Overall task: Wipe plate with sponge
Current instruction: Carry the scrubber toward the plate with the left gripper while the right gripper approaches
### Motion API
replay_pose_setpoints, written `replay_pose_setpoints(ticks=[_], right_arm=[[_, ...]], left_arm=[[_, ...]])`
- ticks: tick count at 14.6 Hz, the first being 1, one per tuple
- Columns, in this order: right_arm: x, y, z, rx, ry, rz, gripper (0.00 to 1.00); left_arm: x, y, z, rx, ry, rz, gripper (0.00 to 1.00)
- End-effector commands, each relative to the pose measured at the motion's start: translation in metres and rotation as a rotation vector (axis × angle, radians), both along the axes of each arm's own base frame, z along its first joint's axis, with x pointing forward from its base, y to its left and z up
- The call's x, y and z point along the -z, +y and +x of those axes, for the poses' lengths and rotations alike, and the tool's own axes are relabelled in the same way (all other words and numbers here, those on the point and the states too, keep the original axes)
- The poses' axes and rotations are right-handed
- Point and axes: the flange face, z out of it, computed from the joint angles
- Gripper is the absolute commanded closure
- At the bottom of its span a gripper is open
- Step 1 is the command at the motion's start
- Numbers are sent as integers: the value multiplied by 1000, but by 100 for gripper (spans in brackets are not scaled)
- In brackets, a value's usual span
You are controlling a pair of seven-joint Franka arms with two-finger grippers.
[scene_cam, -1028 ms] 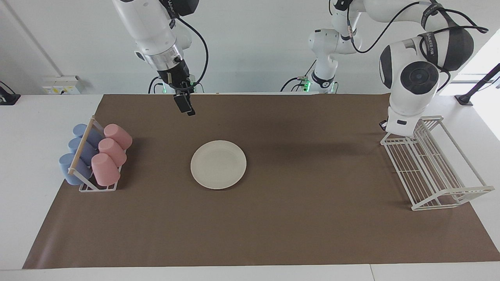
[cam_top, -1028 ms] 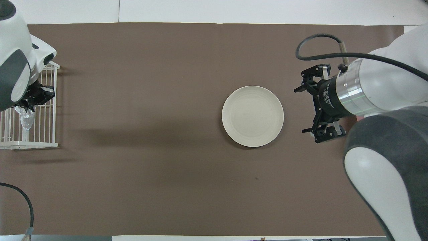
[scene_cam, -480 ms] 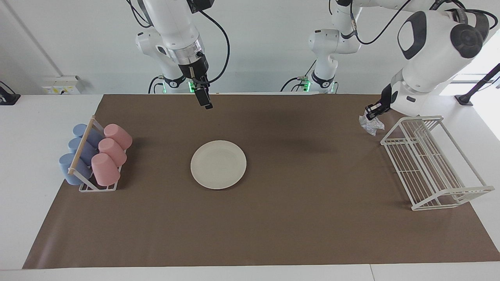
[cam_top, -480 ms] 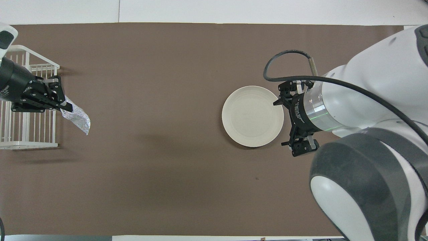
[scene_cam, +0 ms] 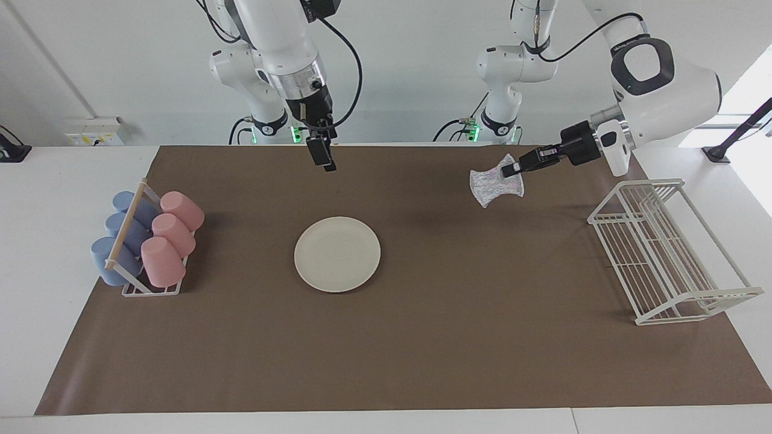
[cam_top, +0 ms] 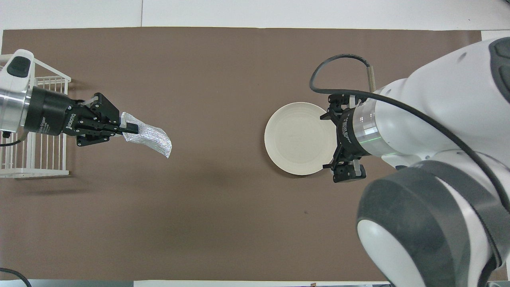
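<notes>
My right gripper will next grab the silver sponge by its loose end (cam_top: 162, 143), as my left gripper's fingers are shut over the sponge's other end.
The cream-white plate (scene_cam: 337, 254) (cam_top: 299, 139) lies flat on the brown mat, nothing on it. The crinkly silver sponge (scene_cam: 496, 184) (cam_top: 149, 137) hangs in the air over the mat between the wire rack and the plate. My left gripper (scene_cam: 512, 169) (cam_top: 129, 128) is shut on one end of it, stretched out level from the rack's end. My right gripper (scene_cam: 322, 154) (cam_top: 337, 141) hangs high, pointing down and open, over the plate's rim toward the right arm's end. It holds nothing.
A white wire rack (scene_cam: 663, 253) (cam_top: 36, 155) stands at the left arm's end of the mat. A small stand with pink and blue cups (scene_cam: 145, 241) lying on their sides sits at the right arm's end.
My left gripper lifted the sponge out of the wire rack and carried it over the mat toward the plate. My right gripper swung in over the plate's rim.
</notes>
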Motion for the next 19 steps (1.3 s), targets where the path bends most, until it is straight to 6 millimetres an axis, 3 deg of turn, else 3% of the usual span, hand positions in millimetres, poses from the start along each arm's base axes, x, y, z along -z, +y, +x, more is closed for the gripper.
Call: replay_pose_setpoints(ticks=[1, 4, 8, 15, 19], right_arm=[[2, 4, -15, -1, 2, 8, 0], [0, 12, -16, 11, -23, 27, 0], [0, 57, -33, 100, -43, 93, 0], [45, 128, -82, 12, -68, 123, 0], [52, 134, -86, 8, -79, 132, 0]], left_arm=[[15, -23, -46, -8, -66, -105, 100], [37, -51, -78, 31, -158, -205, 100], [58, -63, -99, 72, -268, -347, 100], [64, -71, -108, 56, -267, -455, 100], [65, -69, -110, 82, -279, -496, 100]])
